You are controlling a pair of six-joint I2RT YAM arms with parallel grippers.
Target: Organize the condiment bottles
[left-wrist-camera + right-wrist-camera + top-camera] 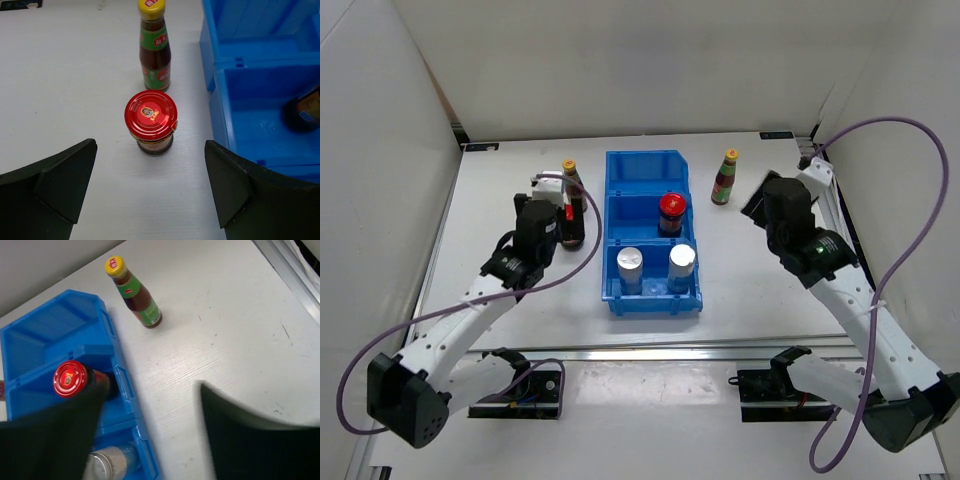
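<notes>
My left gripper grips the squat red-lidded jar by its upper sides next, leaving its base free to stand in the blue bin (610,215).
The blue bin (610,215) holds one red-lidded jar (671,213) in its middle compartment and two silver cylinders (631,268) (681,265) in its near one. The far compartment is empty. Left of the bin stand a slim yellow-capped bottle (570,178) and a second red-lidded jar (574,230). My left gripper (555,205) is open and empty; in the left wrist view (150,167) that jar (151,116) stands just ahead between the fingers, the bottle (154,50) behind it. Another slim bottle (725,178) stands right of the bin. My right gripper (765,200) is open and empty beside it.
White walls close in the table on the left, back and right. A metal rail (835,215) runs along the right side. In the right wrist view the bin's wall (120,385), the jar in it (70,379), a cylinder (102,465) and the right bottle (135,292) show.
</notes>
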